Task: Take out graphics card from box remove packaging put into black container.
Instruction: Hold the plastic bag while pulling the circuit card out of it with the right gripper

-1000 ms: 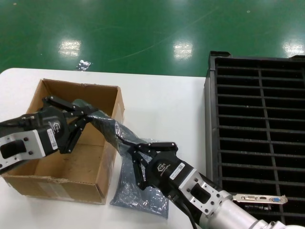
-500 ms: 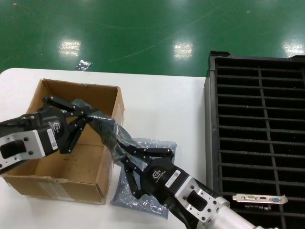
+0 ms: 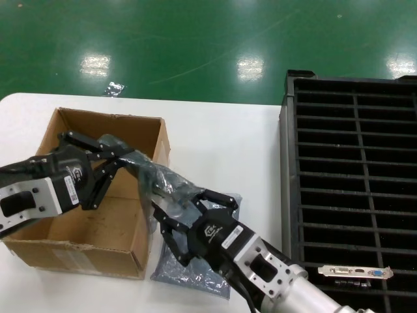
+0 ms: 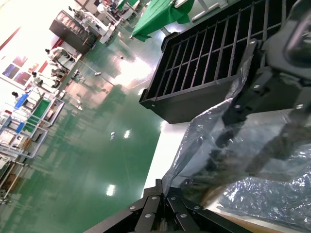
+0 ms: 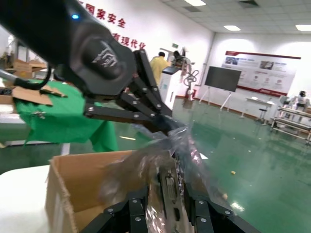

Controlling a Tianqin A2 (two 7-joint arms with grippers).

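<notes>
The right gripper grips the graphics card by its silver bracket end (image 5: 170, 194) next, since the bag hangs loose and crinkly around the card.
The packaging (image 3: 146, 173), a crinkly grey bag with the graphics card (image 5: 170, 187) inside, hangs slanted over the right wall of the box (image 3: 71, 251). My left gripper (image 3: 119, 158) is shut on the bag's upper end above the box; it also shows in the left wrist view (image 4: 167, 191). My right gripper (image 3: 174, 203) is open, its jaws on either side of the bag's lower end, where the silver bracket shows between them in the right wrist view (image 5: 166, 194). The black container (image 3: 352, 163) stands at the right.
A second, flat grey bag (image 3: 195, 267) lies on the white table beside the box, under my right gripper. Another graphics card's bracket (image 3: 355, 272) lies in a near slot of the container. Green floor lies beyond the table's far edge.
My right gripper has moved left toward the box and now straddles the bag's lower end. The left gripper has held still on the bag's upper end.
</notes>
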